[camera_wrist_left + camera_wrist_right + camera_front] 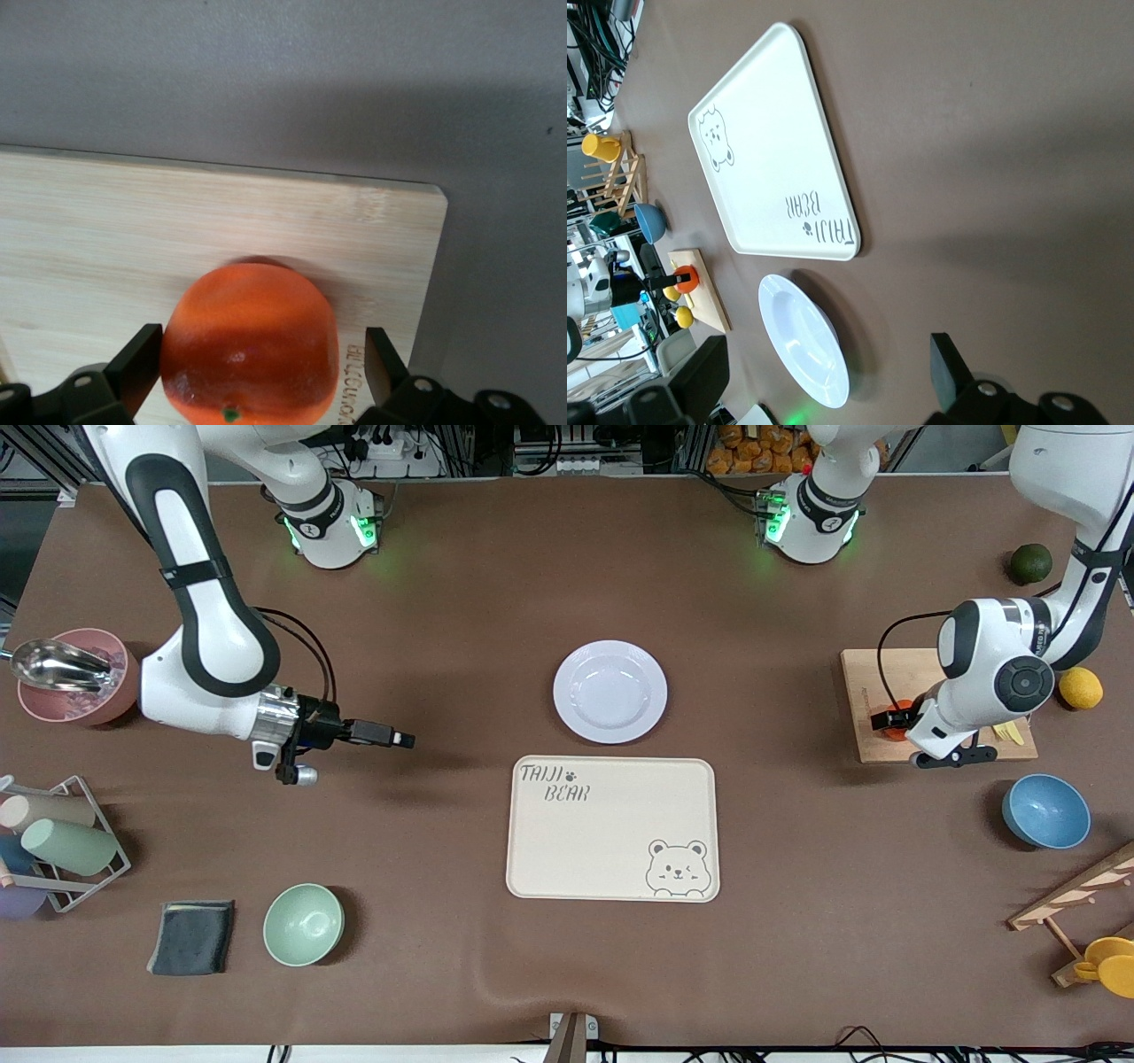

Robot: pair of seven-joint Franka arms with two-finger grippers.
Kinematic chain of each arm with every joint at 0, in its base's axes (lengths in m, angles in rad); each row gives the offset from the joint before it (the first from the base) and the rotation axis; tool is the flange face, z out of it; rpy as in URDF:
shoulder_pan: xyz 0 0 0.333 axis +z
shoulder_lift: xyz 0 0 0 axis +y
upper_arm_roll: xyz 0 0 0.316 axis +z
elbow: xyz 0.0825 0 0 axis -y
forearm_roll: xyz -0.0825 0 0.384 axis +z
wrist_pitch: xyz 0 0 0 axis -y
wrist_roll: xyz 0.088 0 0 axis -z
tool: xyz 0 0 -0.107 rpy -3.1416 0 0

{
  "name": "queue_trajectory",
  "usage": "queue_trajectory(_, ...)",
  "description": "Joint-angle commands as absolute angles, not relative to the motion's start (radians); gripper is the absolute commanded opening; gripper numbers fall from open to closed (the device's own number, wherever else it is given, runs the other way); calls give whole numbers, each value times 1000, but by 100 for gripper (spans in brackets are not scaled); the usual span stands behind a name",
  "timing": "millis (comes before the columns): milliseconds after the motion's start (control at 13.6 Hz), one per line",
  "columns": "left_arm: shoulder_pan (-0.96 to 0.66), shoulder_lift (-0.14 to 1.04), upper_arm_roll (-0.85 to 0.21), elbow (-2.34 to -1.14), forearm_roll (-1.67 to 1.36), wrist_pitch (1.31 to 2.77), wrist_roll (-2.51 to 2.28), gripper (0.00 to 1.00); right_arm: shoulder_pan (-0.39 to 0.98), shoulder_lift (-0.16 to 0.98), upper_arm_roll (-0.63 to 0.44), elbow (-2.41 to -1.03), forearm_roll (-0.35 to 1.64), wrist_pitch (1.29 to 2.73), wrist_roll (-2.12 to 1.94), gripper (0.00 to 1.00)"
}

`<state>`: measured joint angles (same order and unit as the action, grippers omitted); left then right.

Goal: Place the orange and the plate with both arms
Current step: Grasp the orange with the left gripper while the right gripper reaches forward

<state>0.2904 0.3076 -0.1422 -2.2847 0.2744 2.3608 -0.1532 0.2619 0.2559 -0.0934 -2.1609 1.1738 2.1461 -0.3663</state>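
Observation:
My left gripper should close now on the orange over the cutting board (873,682) (106,235). Its fingers are on both sides of the orange, so they would hold it.
The orange (900,714) sits on a wooden cutting board (873,682) at the left arm's end of the table. My left gripper (889,723) is down around it, open. In the left wrist view the orange (252,341) lies between the fingers (140,365); one touches it and the other stands a little off. The pale plate (609,691) lies at mid-table, just farther from the front camera than the cream tray (611,828). My right gripper (400,739) is open and empty, raised over the table toward the right arm's end, turned toward the plate (802,350).
A yellow fruit (1081,687) and a dark green fruit (1030,563) lie near the board, with a blue bowl (1045,810) nearer the camera. A pink bowl with a scoop (75,675), a cup rack (53,841), a dark cloth (192,936) and a mint bowl (303,924) are at the right arm's end.

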Motion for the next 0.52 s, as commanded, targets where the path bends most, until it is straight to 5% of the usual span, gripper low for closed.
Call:
queue_trajectory(0, 301, 311, -149, -2287, 301, 2379, -141, 69, 334, 238, -101, -2227, 1314, 2181, -464, 100)
queue_trajectory(74, 302, 302, -149, -2289, 301, 2378, -140, 40, 350, 247, -100, -2244, 1339, 2209, -513, 100)
queue_trajectory(147, 302, 296, -149, -2289, 301, 2376, -137, 25, 360, 264, -100, -2255, 1374, 2210, -543, 100)
queue_trajectory(442, 298, 230, -155, -2284, 301, 2361, -123, 0, 477, 345, -98, -2267, 1627, 2212, -714, 97)
